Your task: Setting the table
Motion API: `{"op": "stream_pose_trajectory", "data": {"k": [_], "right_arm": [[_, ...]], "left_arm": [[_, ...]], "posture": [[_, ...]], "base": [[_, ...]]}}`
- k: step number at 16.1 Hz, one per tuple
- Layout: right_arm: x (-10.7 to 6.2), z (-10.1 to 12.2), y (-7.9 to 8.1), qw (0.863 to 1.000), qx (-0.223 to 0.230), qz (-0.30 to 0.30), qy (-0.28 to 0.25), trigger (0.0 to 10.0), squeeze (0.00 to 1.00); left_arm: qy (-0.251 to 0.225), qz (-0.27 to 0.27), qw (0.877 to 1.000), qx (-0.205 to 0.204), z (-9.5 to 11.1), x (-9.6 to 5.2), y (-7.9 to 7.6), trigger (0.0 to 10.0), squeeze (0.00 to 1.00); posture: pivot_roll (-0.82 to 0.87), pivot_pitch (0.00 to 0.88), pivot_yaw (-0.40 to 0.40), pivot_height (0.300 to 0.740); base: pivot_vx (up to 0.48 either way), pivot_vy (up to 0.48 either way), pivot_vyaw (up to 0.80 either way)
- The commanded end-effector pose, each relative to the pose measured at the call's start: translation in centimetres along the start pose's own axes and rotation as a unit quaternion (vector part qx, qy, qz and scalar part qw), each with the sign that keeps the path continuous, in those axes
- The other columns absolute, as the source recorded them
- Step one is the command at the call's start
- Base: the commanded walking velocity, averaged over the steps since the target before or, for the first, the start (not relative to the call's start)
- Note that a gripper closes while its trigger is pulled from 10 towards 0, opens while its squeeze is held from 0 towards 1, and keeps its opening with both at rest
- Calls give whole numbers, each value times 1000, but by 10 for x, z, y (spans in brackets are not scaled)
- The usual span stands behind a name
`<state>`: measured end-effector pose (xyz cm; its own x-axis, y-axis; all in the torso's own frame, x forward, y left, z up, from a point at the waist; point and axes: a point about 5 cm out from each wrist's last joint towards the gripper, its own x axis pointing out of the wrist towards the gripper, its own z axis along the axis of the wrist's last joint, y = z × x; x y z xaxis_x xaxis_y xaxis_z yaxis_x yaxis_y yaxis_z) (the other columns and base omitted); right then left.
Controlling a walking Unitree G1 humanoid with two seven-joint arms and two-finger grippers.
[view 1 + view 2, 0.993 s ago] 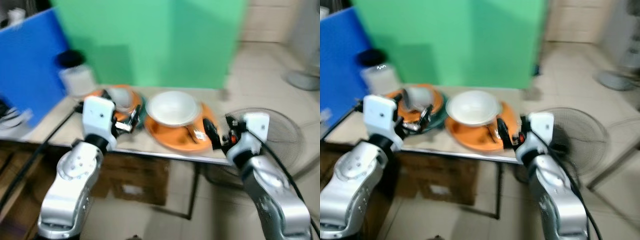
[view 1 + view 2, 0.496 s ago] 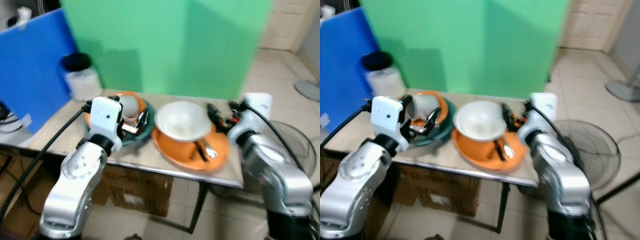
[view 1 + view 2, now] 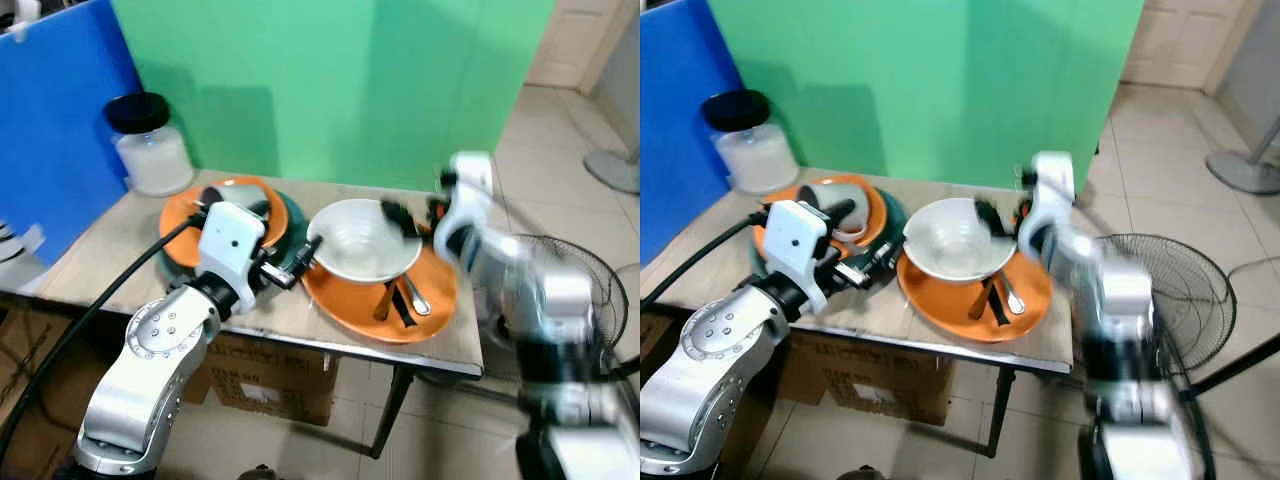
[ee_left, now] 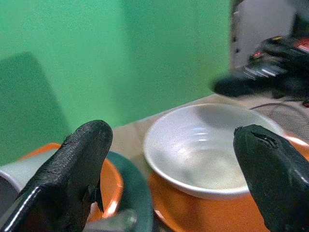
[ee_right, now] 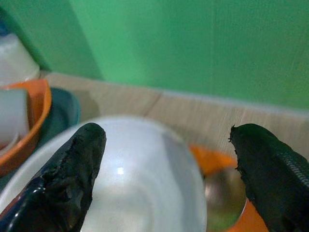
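The white bowl spreads wider than my open fingers, so my right gripper will next grab it by its thin rim [image 5: 199, 176], with one finger inside.
A white bowl [image 3: 362, 250] sits on a large orange plate [image 3: 440, 300], with a spoon [image 3: 415, 297] and a dark utensil [image 3: 398, 305] lying beside it on the plate. To the left, a pale cup [image 3: 235, 197] lies on a smaller orange plate [image 3: 185, 220] stacked on a dark green plate [image 3: 290, 225]. My left gripper [image 3: 296, 266] is open, low over the table between the two stacks, pointing at the bowl [image 4: 207, 150]. My right gripper [image 3: 400, 218], blurred, hovers open over the bowl's far right rim [image 5: 145, 179].
A jar with a black lid [image 3: 150, 150] stands at the table's back left, by a blue board [image 3: 50, 120]. A green screen rises behind the table. On the floor at the right lies a fan [image 3: 570, 290]; cardboard boxes [image 3: 270, 380] sit under the table.
The camera has shifted. My right arm has moved from the table's front right edge to above the bowl. My left gripper has slid right from the left stack toward the bowl.
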<state>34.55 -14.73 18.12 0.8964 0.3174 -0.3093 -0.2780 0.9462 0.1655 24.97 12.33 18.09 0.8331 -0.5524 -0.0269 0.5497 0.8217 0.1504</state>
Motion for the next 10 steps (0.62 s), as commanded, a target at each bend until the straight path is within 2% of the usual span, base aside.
{"op": "stream_pose_trajectory", "data": {"k": [1,2,3,4,6,7,8,10], "right_arm": [[2,-4,-3,1000,7,-7,28,10000,1000],[2,-3,-4,999,10,-6,45,10000,796],[3,-4,-6,998,9,-8,65,10000,306],[3,-7,-9,996,17,-10,91,10000,0],[5,-16,-14,988,58,-17,145,10000,0],[5,-18,-16,985,64,-23,156,10000,0],[4,-20,-17,984,68,-27,162,8941,0],[4,-21,-18,983,72,-29,166,8941,0]], "left_arm": [[-9,-22,1000,1,4,-3,-4,10000,0],[-8,-37,999,-3,5,-5,-6,10000,0],[-5,-45,999,-4,4,-5,-7,10000,0],[-2,-55,998,-4,3,-7,-9,10000,0],[0,-61,998,-4,2,-7,-9,10000,0],[0,-63,998,-5,2,-7,-9,10000,0],[1,-67,998,-6,2,-7,-10,10000,0],[1,-70,998,-7,2,-8,-10,10000,0]], "posture": [[129,0,17,740],[130,0,14,740],[130,0,13,740],[131,0,13,740],[132,0,12,740],[132,0,13,740],[132,0,14,740],[132,0,14,740]], "base": [[0,0,0],[0,0,0],[0,0,0],[0,0,0],[0,0,0],[0,0,0],[0,0,0],[0,0,0]]}}
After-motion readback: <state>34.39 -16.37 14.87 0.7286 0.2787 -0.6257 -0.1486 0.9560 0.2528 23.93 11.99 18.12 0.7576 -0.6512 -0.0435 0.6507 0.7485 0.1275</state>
